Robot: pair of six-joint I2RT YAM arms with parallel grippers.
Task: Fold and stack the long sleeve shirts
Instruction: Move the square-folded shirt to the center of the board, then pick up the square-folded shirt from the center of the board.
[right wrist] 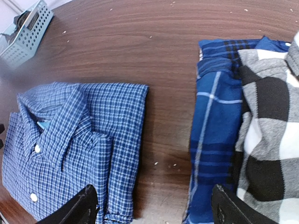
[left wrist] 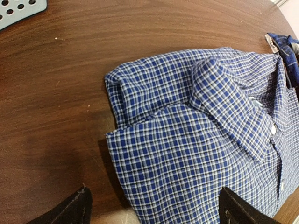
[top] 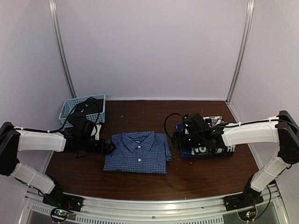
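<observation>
My left fingers, above the fine-check shirt's edge, would miss if they closed now. I should lower them about 4 cm and move them about 4 cm to the right first, then close on the shirt.
A folded blue fine-check shirt (top: 138,152) lies collar-up in the middle of the table. My left gripper (top: 108,147) hovers at its left edge, open. In the left wrist view the wide-apart jaws of the left gripper (left wrist: 154,205) straddle the edge of the fine-check shirt (left wrist: 201,140) without gripping it. At the right, a black-and-white plaid shirt (top: 210,148) lies on top of a darker blue plaid shirt (right wrist: 215,135). My right gripper (top: 180,138) is open over the bare strip between the fine-check shirt (right wrist: 70,144) and that stack. Nothing is between the right gripper's (right wrist: 156,205) fingers.
A light blue lattice basket (top: 81,109) stands at the back left with dark cable over it. It also shows in a corner of both wrist views, as the basket (left wrist: 18,9) and basket (right wrist: 28,30). Pale walls with metal rails close the table's back and sides.
</observation>
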